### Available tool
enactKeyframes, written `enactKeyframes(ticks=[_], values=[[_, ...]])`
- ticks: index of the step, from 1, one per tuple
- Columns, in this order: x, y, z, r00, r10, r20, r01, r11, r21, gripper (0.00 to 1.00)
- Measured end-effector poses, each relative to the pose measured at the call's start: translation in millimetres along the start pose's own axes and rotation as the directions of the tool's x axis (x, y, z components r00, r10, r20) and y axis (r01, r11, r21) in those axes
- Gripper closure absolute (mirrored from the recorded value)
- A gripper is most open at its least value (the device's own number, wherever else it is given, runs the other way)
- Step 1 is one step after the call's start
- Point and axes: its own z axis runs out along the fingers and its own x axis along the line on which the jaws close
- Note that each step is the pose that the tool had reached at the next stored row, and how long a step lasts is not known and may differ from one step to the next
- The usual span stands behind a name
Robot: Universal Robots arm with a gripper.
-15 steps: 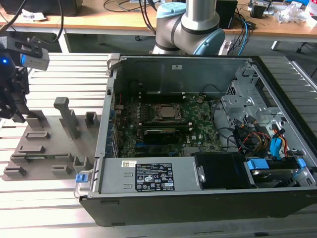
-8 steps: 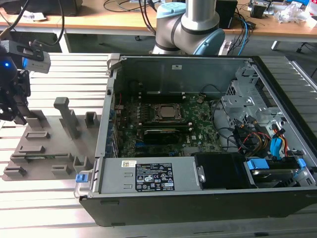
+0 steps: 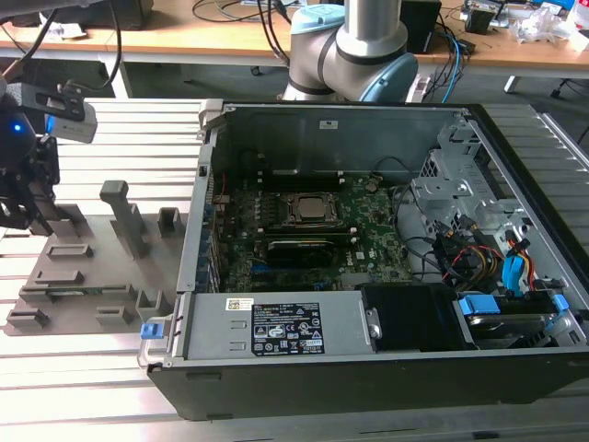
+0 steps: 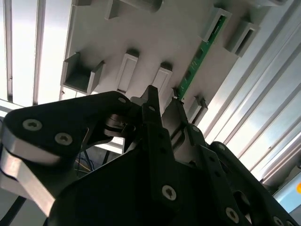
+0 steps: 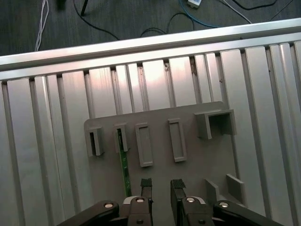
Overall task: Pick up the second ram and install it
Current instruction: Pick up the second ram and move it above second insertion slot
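The green stick's ends are wrapped by the grey holder slots. To pick up the stick, my gripper should next grip its bare middle part [image 3: 79,291].
The second ram [image 5: 124,165] is a thin green stick standing on edge in a slot of the grey holder plate [image 5: 188,169]. It also shows in the second wrist view as a green strip [image 4: 198,55] on that plate. My gripper [image 5: 162,187] hovers above the plate, just beside the stick and not touching it. Its two black fingers [image 5: 146,185] stand apart with nothing between them, so it is open. In the exterior view the gripper [image 3: 25,207] is at the far left, over the holder plate [image 3: 92,276], well away from the open computer case.
The open computer case [image 3: 368,258] lies on the exterior view's right, with the green motherboard [image 3: 368,230] and its CPU socket [image 3: 308,210] inside. Upright grey posts [image 3: 124,216] rise from the holder plate. The slatted aluminium table [image 5: 155,80] lies under everything.
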Motion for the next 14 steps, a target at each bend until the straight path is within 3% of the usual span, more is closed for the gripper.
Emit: enactKeyframes(ticks=[14], values=[[0.4,-0.8,18.0,1.0,0.0,0.0,0.0,1.0,0.0,0.7]])
